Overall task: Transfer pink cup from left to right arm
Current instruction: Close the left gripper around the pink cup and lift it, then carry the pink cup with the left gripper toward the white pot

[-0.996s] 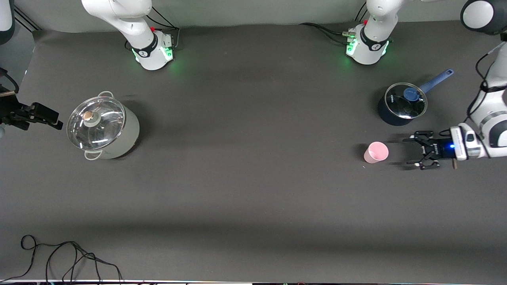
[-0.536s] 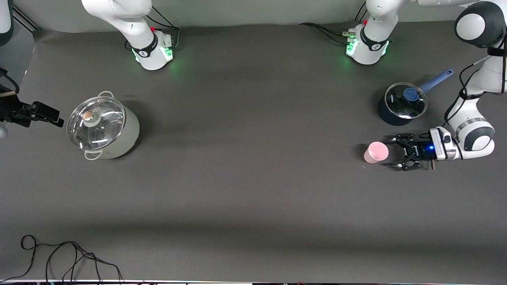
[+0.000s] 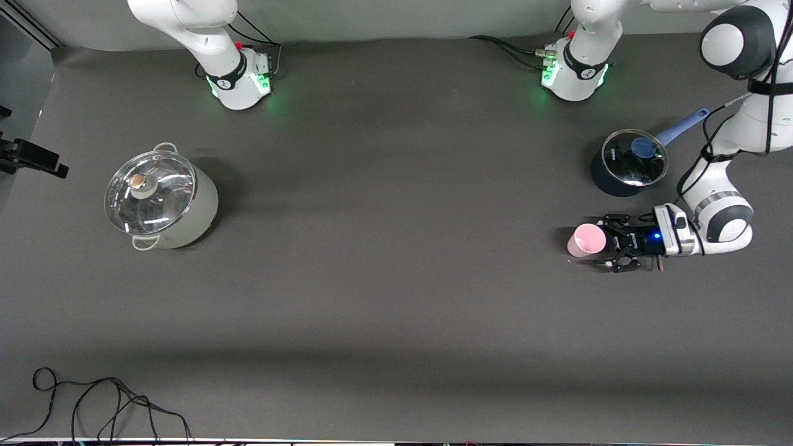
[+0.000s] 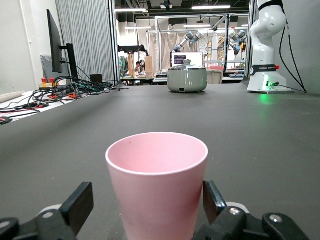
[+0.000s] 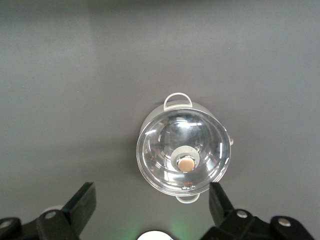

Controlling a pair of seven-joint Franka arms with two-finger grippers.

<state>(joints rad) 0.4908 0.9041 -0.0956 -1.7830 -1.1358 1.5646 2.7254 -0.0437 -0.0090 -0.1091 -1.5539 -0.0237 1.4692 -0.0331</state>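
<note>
The left gripper grabs the cup by its side (image 4: 160, 207) next, so that the pink cup's rim (image 4: 157, 173) stays free for my right gripper.
The pink cup (image 3: 583, 241) stands upright on the dark table at the left arm's end, nearer the front camera than the blue saucepan. My left gripper (image 3: 600, 241) is low at table height, lying level, open, with one finger on each side of the cup. In the left wrist view the cup (image 4: 157, 190) fills the space between the fingers (image 4: 80, 202); a gap shows on one side, and the other finger is very close to the cup. My right gripper (image 5: 152, 205) is open and empty, high over the grey pot; only part of it shows at the front view's edge (image 3: 34, 160).
A pale grey pot with a glass lid (image 3: 162, 201) stands at the right arm's end; it also shows in the right wrist view (image 5: 184, 152). A blue saucepan with a glass lid (image 3: 627, 164) stands close to the cup. A black cable (image 3: 105, 402) lies at the table's near corner.
My left gripper has slid along the table to the cup and now has it between its open fingers. My right gripper has drawn back toward the edge of the front view.
</note>
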